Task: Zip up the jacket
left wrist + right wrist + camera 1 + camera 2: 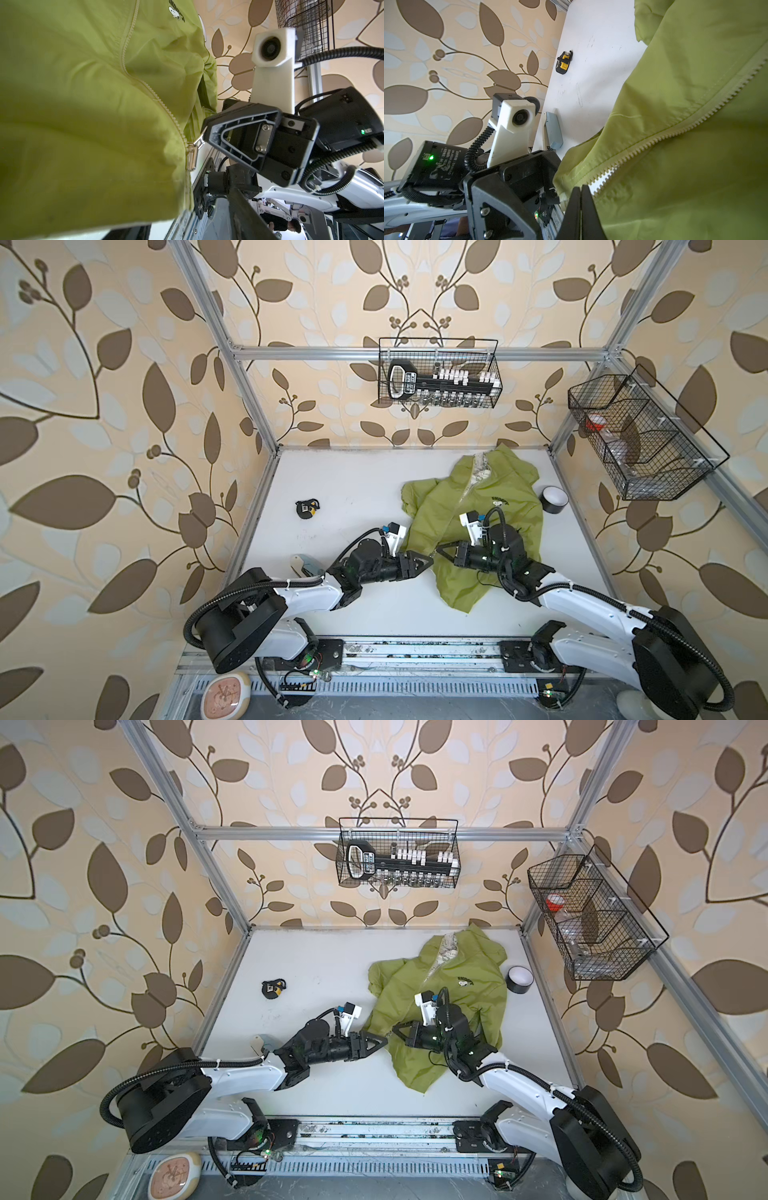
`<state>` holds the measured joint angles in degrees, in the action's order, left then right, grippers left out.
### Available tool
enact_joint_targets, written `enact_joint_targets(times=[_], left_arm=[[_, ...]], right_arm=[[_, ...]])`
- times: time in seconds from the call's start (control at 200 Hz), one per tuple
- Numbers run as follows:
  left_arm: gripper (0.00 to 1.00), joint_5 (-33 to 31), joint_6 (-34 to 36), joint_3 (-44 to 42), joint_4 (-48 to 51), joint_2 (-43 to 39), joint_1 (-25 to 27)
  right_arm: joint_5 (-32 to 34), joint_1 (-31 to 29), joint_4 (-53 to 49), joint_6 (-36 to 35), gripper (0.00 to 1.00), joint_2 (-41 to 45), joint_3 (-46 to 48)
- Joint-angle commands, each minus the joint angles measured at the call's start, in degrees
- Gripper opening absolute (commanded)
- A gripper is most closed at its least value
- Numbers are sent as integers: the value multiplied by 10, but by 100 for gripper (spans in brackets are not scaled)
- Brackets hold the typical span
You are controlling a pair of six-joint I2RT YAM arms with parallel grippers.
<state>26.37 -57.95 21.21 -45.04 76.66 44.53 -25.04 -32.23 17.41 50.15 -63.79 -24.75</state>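
My left gripper should pinch the near hem (436, 565) at the zipper's base (435, 554) and hold it in place, so the pull can zip up the jacket.
The lime-green jacket (478, 522) lies front up on the right half of the white table (353, 489), its collar gaping on pale printed lining (482, 466). Both grippers meet at its near hem. My right gripper (439, 551) is shut on the metal zipper pull (199, 139), whose slider (192, 155) sits low on the zipper (128, 68). In the right wrist view its fingers (576, 207) press together where the teeth (675, 133) begin. My left gripper (429, 561) stands open at the hem's edge, one finger (245, 214) clear of the cloth.
A black-and-yellow tape measure (306, 508) lies at mid-left and a grey-blue stapler (308, 566) by the left arm. A black tape roll (555, 498) stands right of the jacket. Wire baskets hang on the back rail (440, 373) and the right frame (640, 435).
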Motion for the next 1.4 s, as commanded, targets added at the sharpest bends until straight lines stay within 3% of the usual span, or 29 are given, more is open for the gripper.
enact_joint_targets(times=[0.0,0.075,0.27,0.365,0.54,0.66,0.935,1.395], left_arm=[[60,-13,-18,-3,-70,15,-4],[58,-15,-30,-3,-103,36,-4],[36,-9,-64,-6,-185,96,-4],[33,-21,-72,-19,-204,99,-5],[32,-38,-61,-30,-183,70,-5],[27,-40,-53,-31,-166,62,-5],[0,-31,-53,-34,-161,43,-10],[0,-8,-28,-41,-62,-33,-41]], right_arm=[[7,-5,16,11,0,-6,9],[7,-8,21,14,0,-8,9],[8,-8,21,14,0,-7,9],[9,-9,16,12,0,-5,9],[10,-8,12,10,0,-5,9],[9,-9,17,13,0,-7,8],[7,-9,17,12,0,-8,7],[38,-8,12,7,0,-11,0]])
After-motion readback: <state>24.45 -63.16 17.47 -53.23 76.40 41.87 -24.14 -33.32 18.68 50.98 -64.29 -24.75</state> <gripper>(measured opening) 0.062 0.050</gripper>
